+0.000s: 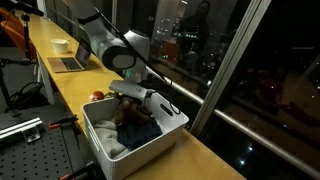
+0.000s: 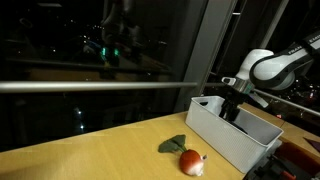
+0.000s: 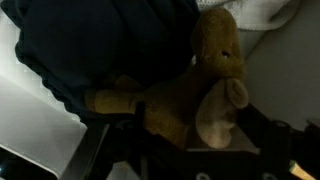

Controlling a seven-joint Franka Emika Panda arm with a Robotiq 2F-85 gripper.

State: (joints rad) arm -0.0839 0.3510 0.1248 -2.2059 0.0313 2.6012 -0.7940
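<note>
I need to close my gripper on the bear's pale ear (image 3: 216, 115) now. My fingers reach down level with the ear between them in the wrist view, so they would hold it.
A brown stuffed animal (image 3: 190, 90) lies in a white bin (image 1: 100, 140) on top of a dark blue cloth (image 3: 110, 50). My gripper (image 3: 185, 138) is down inside the bin, its two dark fingers spread on either side of the stuffed animal's body. It looks open around the stuffed animal. In both exterior views the gripper (image 1: 131, 100) (image 2: 232, 110) dips into the bin (image 2: 225, 142) from above. The stuffed animal (image 1: 128, 112) is mostly hidden there by the hand.
A white cloth (image 1: 112, 148) also lies in the bin. A red toy fruit (image 2: 192, 163) with a green leaf (image 2: 172, 145) sits on the wooden counter beside the bin. A laptop (image 1: 68, 63) and a bowl (image 1: 60, 45) stand farther along. Dark windows run along the counter.
</note>
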